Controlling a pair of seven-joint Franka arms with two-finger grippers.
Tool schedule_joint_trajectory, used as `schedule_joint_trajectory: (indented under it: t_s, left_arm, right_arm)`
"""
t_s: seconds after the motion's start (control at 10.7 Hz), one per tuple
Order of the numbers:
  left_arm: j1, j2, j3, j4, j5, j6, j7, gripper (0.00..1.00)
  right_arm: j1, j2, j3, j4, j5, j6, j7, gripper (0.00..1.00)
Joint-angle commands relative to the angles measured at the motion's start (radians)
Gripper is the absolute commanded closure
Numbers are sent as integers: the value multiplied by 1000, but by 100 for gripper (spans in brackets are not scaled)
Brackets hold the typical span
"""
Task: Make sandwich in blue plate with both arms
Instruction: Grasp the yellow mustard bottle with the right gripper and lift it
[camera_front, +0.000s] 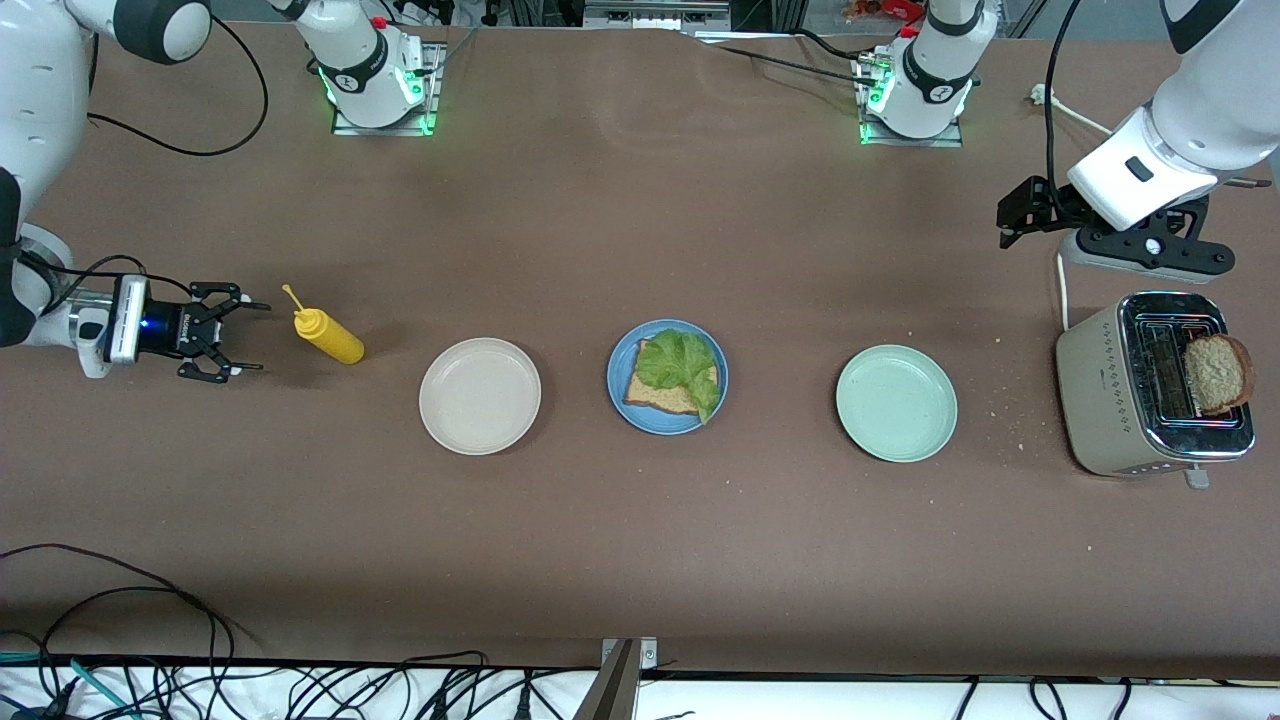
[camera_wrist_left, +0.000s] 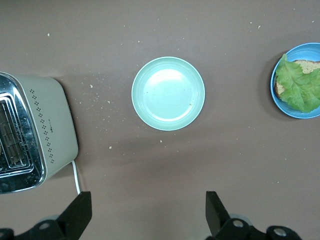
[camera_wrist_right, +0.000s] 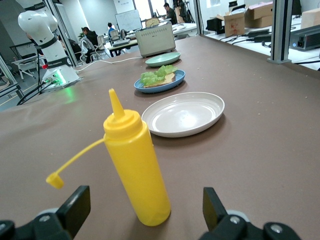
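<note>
The robot's right gripper will next grab the squeeze bottle by its straight-sided body (camera_front: 335, 338), because the squeeze bottle slopes to a narrow cone at its nozzle.
The blue plate (camera_front: 620, 362) (camera_wrist_left: 276, 95) (camera_wrist_right: 176, 78) lies mid-table and holds one brown bread slice (camera_front: 652, 393) with a green lettuce leaf (camera_front: 683, 362) on top. A second bread slice (camera_front: 1218, 373) sticks up out of the toaster (camera_front: 1100, 385). My left gripper (camera_front: 1012, 215) (camera_wrist_left: 148, 212) hangs open and empty above the table at the left arm's end, near the toaster. At the right arm's end my right gripper (camera_front: 240, 338) (camera_wrist_right: 145, 212) is low over the table, open, pointing at a yellow squeeze bottle (camera_front: 328, 335) (camera_wrist_right: 134, 165) just ahead of its fingers.
A beige plate (camera_front: 480, 395) (camera_wrist_right: 185, 114) lies between the bottle and the blue plate. A pale green plate (camera_front: 897, 402) (camera_wrist_left: 168, 93) lies between the blue plate and the toaster (camera_wrist_left: 45, 125). A white power cord (camera_front: 1085, 258) lies by the toaster. Crumbs dot the table there.
</note>
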Motion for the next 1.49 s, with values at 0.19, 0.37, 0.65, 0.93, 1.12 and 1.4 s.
schedule_joint_trajectory:
  t_s: [0.19, 0.37, 0.65, 0.93, 1.12, 1.4]
  left_arm:
    - [15, 9, 0, 24, -22, -22, 5, 0]
    - [15, 9, -1, 24, -22, -22, 7, 0]
    - [18, 9, -1, 22, -22, -22, 7, 0]
    - [18, 9, -1, 22, -22, -22, 7, 0]
    - [18, 9, 0, 21, -22, -23, 7, 0]
    - [18, 9, -1, 22, -22, -28, 7, 0]
  right_arm:
    - [-132, 98, 171, 86, 49, -51, -71, 0]
    - [-136, 112, 199, 86, 51, -54, -72, 0]
    - [-136, 133, 246, 84, 63, -65, -71, 0]
    - [-132, 156, 268, 84, 80, -63, -60, 0]
    - [-129, 158, 272, 84, 80, -62, -54, 5]
    - [-124, 158, 280, 85, 80, -53, -52, 78]
